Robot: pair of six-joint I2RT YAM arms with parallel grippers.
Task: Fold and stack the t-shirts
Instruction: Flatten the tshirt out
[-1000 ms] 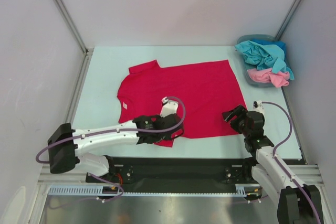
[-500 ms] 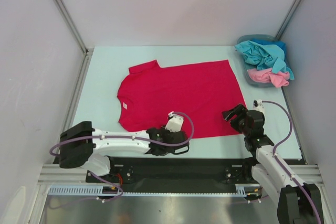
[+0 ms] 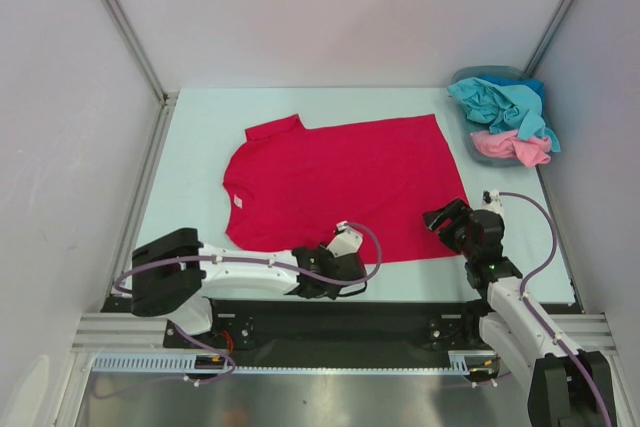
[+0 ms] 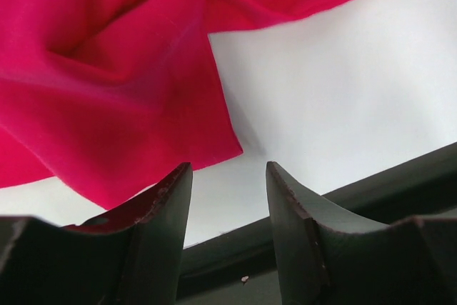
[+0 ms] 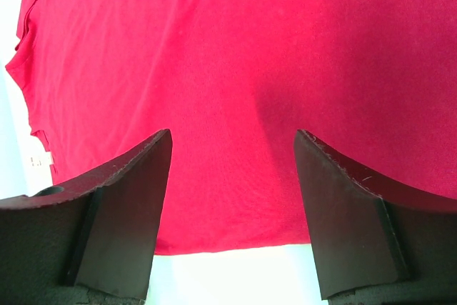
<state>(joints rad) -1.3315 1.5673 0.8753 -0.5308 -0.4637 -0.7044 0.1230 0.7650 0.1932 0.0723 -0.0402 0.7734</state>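
My left gripper is to grab the bunched red sleeve [image 4: 121, 105] next by its loose corner [image 4: 233, 150], so that it can pull the sleeve out straight for folding.
The crimson red t-shirt [image 3: 345, 177] lies spread flat on the table, with its white neck label [image 3: 238, 203] at the left. My left gripper [image 3: 338, 277] is low at the shirt's near edge. In the left wrist view it [image 4: 228, 166] is open and empty, with the bunched red sleeve [image 4: 121, 105] just ahead and to the left. My right gripper [image 3: 440, 220] is at the shirt's near right corner. In the right wrist view it [image 5: 232, 133] is wide open above the red hem [image 5: 235, 241]. Teal-blue [image 3: 500, 102] and light pink [image 3: 510, 145] t-shirts lie in the basket.
The blue-grey plastic basket [image 3: 468, 137] stands at the back right of the table. The black front rail [image 3: 380, 312] runs along the near table edge, right under the left gripper. Grey walls and metal posts enclose the table.
My left arm has swung right and toward the near edge, coming off the red sleeve. The right arm has not moved.
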